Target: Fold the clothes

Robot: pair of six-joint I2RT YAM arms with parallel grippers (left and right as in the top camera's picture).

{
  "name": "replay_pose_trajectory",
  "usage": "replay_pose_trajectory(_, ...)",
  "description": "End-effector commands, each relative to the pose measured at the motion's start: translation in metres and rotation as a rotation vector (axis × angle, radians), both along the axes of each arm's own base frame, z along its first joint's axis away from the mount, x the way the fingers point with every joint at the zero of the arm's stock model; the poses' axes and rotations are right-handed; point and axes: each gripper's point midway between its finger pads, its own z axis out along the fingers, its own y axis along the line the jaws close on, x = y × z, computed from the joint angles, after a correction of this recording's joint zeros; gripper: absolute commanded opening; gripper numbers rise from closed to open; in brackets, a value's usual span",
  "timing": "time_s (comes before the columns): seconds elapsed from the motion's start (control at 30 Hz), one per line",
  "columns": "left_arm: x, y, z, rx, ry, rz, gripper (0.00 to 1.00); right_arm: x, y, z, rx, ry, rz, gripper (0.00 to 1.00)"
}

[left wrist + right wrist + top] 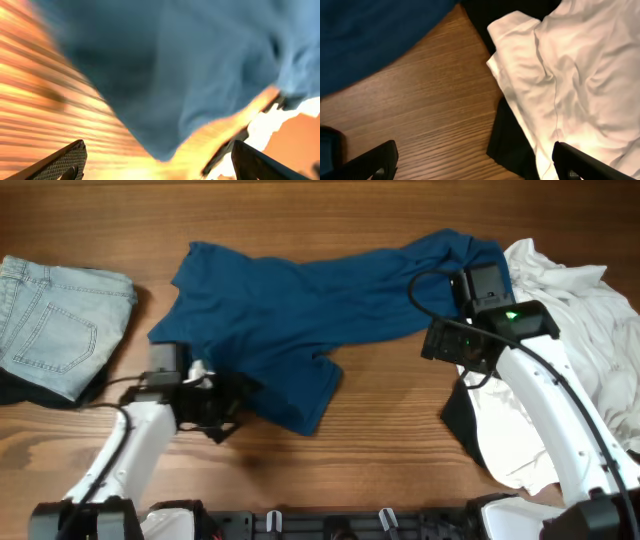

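Observation:
Next, my right gripper grabs the white garment's edge nearest the blue T-shirt (300, 305) to make room for folding.
A blue T-shirt (300, 305) lies spread and rumpled across the middle of the wooden table. My left gripper (228, 408) is open beside its lower hem; in the left wrist view the blue cloth (165, 70) hangs just ahead of the open fingers (157, 160), nothing between them. My right gripper (470, 370) is open over the table by the shirt's right end. In the right wrist view its fingers (475, 160) stand wide apart over bare wood, with a white garment (570, 75) and a black cloth (507, 145) just ahead.
Light denim shorts (55, 320) lie folded at the far left on a dark garment (20, 392). A crumpled white garment (580, 330) fills the right side, with a black cloth (462, 425) under its lower edge.

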Motion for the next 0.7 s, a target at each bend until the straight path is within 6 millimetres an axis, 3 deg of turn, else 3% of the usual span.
replay_pose_trajectory(0.0,-0.008,-0.029,-0.009,0.089,0.009,-0.075,0.94,-0.005,0.002,-0.007,0.016,0.039,-0.001,1.00)
replay_pose_trajectory(0.2,-0.029,-0.047,-0.029,0.138,0.170,-0.021,0.95,-0.011,0.001,-0.008,0.008,0.067,0.007,1.00)
replay_pose_trajectory(0.27,-0.020,-0.042,-0.031,0.167,0.147,0.025,0.94,-0.013,0.000,-0.008,0.003,0.078,0.022,1.00)
replay_pose_trajectory(0.37,0.010,-0.030,-0.032,0.245,0.025,0.087,0.83,-0.015,0.000,-0.008,0.002,0.084,0.022,1.00)
replay_pose_trajectory(0.43,0.021,-0.031,-0.036,0.250,-0.007,0.097,0.73,-0.016,0.000,-0.009,0.001,0.090,0.023,1.00)
replay_pose_trajectory(0.47,0.024,-0.032,-0.041,0.249,-0.010,0.097,0.64,-0.017,0.000,-0.009,0.001,0.092,0.022,1.00)
replay_pose_trajectory(0.6,0.034,-0.032,-0.053,0.260,-0.025,0.099,0.06,-0.019,-0.001,-0.009,-0.002,0.103,0.023,1.00)
replay_pose_trajectory(0.67,0.036,-0.033,-0.050,0.266,-0.060,0.054,0.04,-0.020,-0.001,-0.009,-0.002,0.105,0.023,1.00)
